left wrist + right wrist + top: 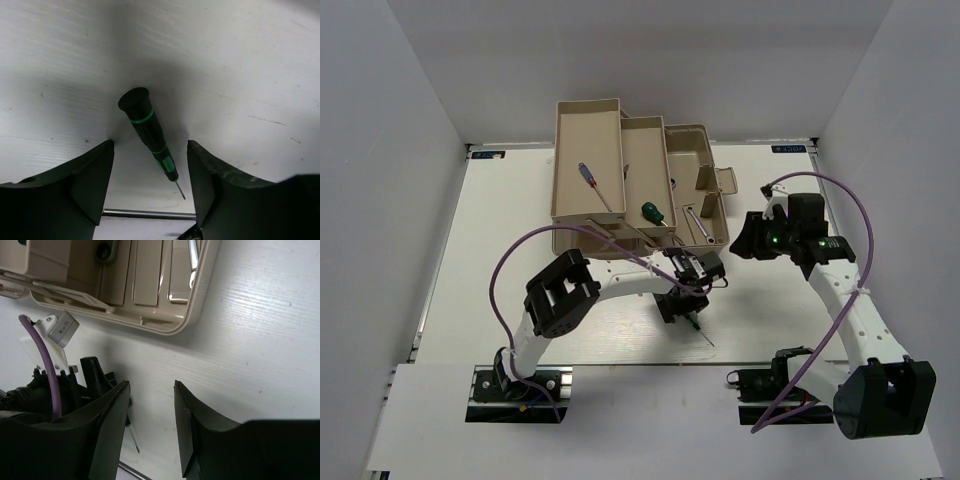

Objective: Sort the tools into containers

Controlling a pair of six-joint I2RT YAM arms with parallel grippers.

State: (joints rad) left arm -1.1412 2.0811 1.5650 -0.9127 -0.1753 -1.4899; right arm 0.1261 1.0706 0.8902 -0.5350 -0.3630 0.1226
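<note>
My left gripper closes on the screwdriver's handle (692, 318) (152, 136) next, since its fingers nearly meet their shadows on the tabletop.
A thin dark screwdriver with green bands (150, 132) lies on the white table, also seen from above (698, 330). My left gripper (150, 146) is open and low over it, one finger on each side, not touching; from above the gripper (674, 304) is in front of the toolbox. My right gripper (151, 386) is open and empty, right of the toolbox (750, 240). The beige toolbox (712, 175) holds a purple-and-red screwdriver (592, 181) in its far-left tray, a green-handled screwdriver (651, 212) in the middle tray and a silver wrench (699, 226) in the base.
The toolbox corner (180, 322) fills the top of the right wrist view, with the wrench (192, 257) inside. The left gripper's fingers (95, 375) and purple cable (47, 365) are at left there. A metal rail (150, 214) runs along the near table edge.
</note>
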